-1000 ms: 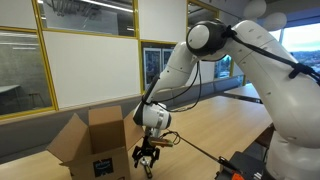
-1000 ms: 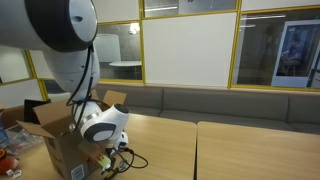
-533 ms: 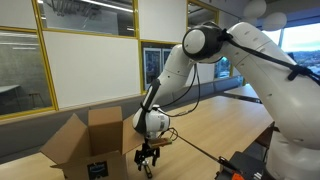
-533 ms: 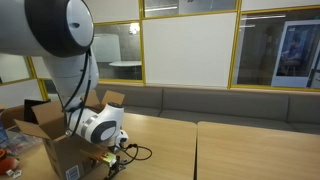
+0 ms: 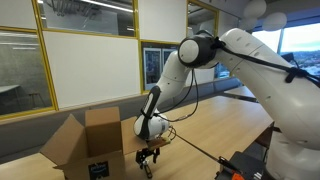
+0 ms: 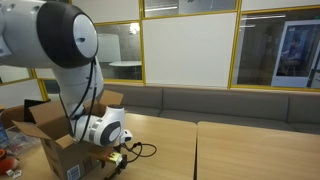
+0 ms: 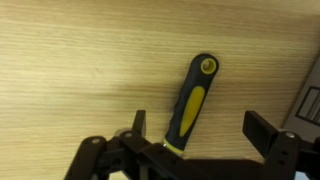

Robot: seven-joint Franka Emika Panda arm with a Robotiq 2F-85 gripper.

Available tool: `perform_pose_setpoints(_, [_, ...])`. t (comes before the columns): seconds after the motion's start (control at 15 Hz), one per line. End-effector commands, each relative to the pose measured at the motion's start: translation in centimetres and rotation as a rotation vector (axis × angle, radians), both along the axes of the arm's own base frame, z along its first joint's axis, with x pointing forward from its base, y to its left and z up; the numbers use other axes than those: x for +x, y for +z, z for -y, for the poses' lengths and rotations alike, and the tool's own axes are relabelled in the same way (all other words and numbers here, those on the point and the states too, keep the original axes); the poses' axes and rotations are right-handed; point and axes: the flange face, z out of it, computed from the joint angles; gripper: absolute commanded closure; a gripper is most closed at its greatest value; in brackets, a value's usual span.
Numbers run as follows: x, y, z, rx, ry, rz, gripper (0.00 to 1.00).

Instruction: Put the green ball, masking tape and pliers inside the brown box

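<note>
My gripper's fingers would miss the black and yellow tool if I closed now, because the tool lies flat on the tabletop below them. My gripper needs to move lower first, then close on the handle of the tool.
The wrist view shows a slim tool with a black-and-yellow handle, lying on the wooden table. My gripper hangs just above it, open, with one finger on each side of the handle and nothing held. In both exterior views the gripper is low over the table, right beside the brown box, whose flaps stand open. The green ball and the masking tape are out of view.
A black cable trails from the wrist across the table. Dark equipment sits at the table's near corner. Colourful items lie beside the box. A padded bench and glass walls run behind.
The arm has turned and moved slightly away from the box, and the gripper has sunk a little toward the table. The jaws stay open.
</note>
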Motion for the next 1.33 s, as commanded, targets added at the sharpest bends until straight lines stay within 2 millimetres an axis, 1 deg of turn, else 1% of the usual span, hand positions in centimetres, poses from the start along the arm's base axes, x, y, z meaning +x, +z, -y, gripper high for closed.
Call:
perform_pose_setpoints(0.0, [1.1,-1.4,-0.1,-0.044,-0.041,0.042,0.0])
perform_pose_setpoints(0.2, [1.5,-2.2,0.4,-0.062,-0.085,0.053,0.0])
perform_pose_setpoints(0.33, [1.7,-2.4,0.5,-0.068,-0.111,0.055,0.0])
perform_pose_setpoints(0.73, [1.8,-3.0,-0.1,-0.083,-0.143,0.054,0.0])
perform_pose_setpoints(1.27, [1.6,-3.4,-0.2,-0.095,-0.157,0.047,0.0])
